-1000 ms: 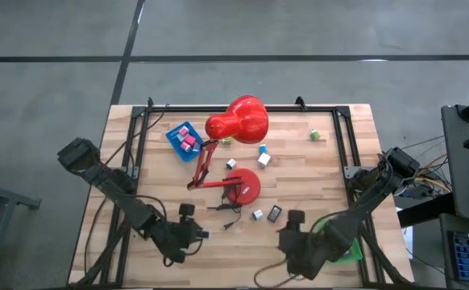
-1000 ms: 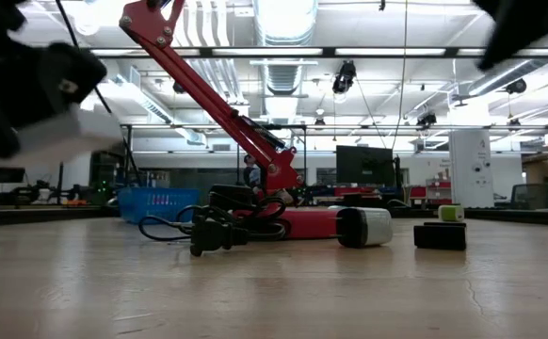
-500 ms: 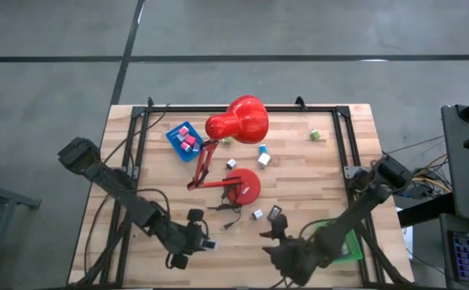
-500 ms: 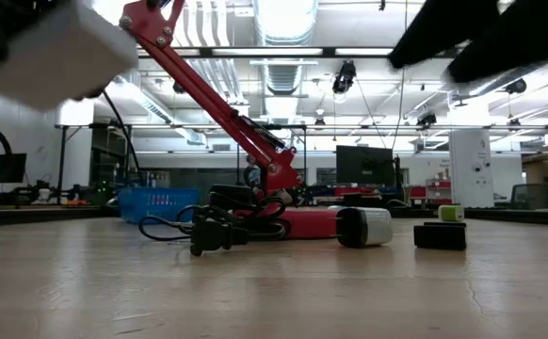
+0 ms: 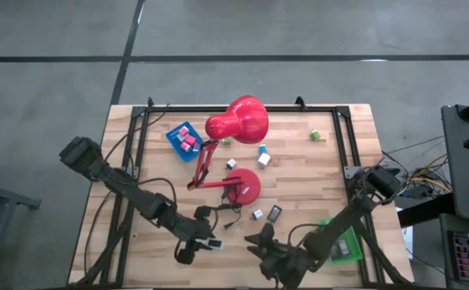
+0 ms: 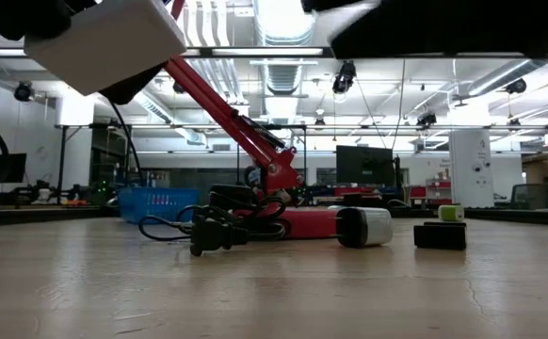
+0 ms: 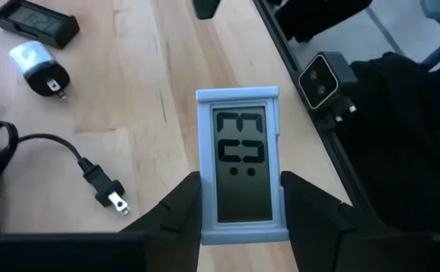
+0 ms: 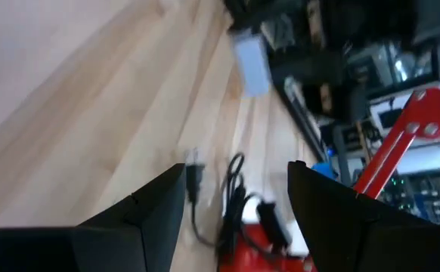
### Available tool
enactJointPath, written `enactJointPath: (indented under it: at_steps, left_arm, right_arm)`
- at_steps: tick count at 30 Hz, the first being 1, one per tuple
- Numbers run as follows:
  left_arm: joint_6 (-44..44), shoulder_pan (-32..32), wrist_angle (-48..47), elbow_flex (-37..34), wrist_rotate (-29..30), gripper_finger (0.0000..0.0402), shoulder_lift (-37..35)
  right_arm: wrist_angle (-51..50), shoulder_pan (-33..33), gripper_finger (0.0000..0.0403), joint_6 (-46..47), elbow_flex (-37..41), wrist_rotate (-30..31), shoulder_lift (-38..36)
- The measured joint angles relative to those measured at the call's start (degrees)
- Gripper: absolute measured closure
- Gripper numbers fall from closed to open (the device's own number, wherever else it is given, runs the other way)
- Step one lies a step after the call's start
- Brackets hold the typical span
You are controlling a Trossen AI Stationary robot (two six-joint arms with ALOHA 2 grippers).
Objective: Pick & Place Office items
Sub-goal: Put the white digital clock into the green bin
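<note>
My right gripper's fingers stop short of the pale clock and closing now would miss it, so the gripper next needs to move about 6 cm across, toward the clock in my left gripper, and about 2 cm up before closing.
My left gripper (image 5: 208, 242) hangs over the table's near middle, shut on a pale flat clock with a grey display (image 7: 239, 162). The low view shows that clock (image 6: 104, 42) high above the wood. My right gripper (image 5: 260, 242) is just to its right, open, with the black cord and the lamp's red base showing between its fingers (image 8: 235, 177). A dark flat rectangle (image 5: 274, 213) and a white plug adapter (image 5: 257, 214) lie flat near the lamp's base. Teal and white blocks (image 5: 263, 153) and a green block (image 5: 316, 135) sit farther back. My left gripper pinches the clock by its two long side edges, near the lower end (image 7: 205, 215), one finger (image 7: 178, 215) on each side. The fingers slant down from above. The clock is lifted clear of the table, tilted, display toward the wrist camera.
The red desk lamp's head (image 5: 238, 119), arm and base (image 5: 244, 185) fill the table's middle, with its black cord and plug (image 5: 226, 219) trailing toward the near edge. A blue tray (image 5: 184, 138) holds pink blocks at far left. A green tray (image 5: 343, 242) lies near right.
My left gripper has carried the clock toward the table's right along the near edge and up. My right gripper has swung from beside the dark rectangle toward the left and the near edge, closing on the left gripper.
</note>
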State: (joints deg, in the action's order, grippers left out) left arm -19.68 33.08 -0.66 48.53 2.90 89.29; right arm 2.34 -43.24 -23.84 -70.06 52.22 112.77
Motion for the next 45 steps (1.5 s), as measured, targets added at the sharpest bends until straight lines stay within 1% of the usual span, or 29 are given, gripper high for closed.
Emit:
enactJointPath:
  at_steps: [5,8,13,17,25,38,41,45]
  left_arm:
    - [0.9,-1.1,1.2,0.0,-1.6,0.0258,1.3]
    - [1.5,-1.5,1.4,0.0,-1.9,0.0258,1.3]
    - [2.6,-2.4,2.4,0.0,-2.7,0.0258,1.3]
    - [3.5,-3.4,3.4,0.0,-3.3,0.0258,1.3]
    - [5.5,-5.3,5.1,0.8,-5.1,0.0258,1.3]
    - [7.6,-7.3,5.9,2.1,-6.8,0.0258,1.3]
    - [7.7,-7.4,5.9,2.1,-6.9,0.0258,1.3]
    - [8.0,-7.5,5.9,2.1,-7.0,0.0258,1.3]
  right_arm:
    - [6.9,1.8,0.0177,-5.7,0.0,-4.4,0.0]
    - [9.4,3.0,0.0177,-8.1,0.0,-6.1,0.0]
    - [11.0,4.9,0.0177,-9.8,0.0,-10.3,0.0]
    - [11.6,5.9,0.0177,-10.6,0.0,-11.9,0.0]
    - [12.9,6.8,0.0177,-12.2,0.0,-13.7,0.0]
    - [13.0,7.6,0.0178,-12.1,0.0,-13.7,0.0]
    - [13.0,8.2,0.0188,-11.9,0.0,-13.7,0.0]
    - [13.0,8.8,0.0222,-12.1,0.0,-13.7,0.0]
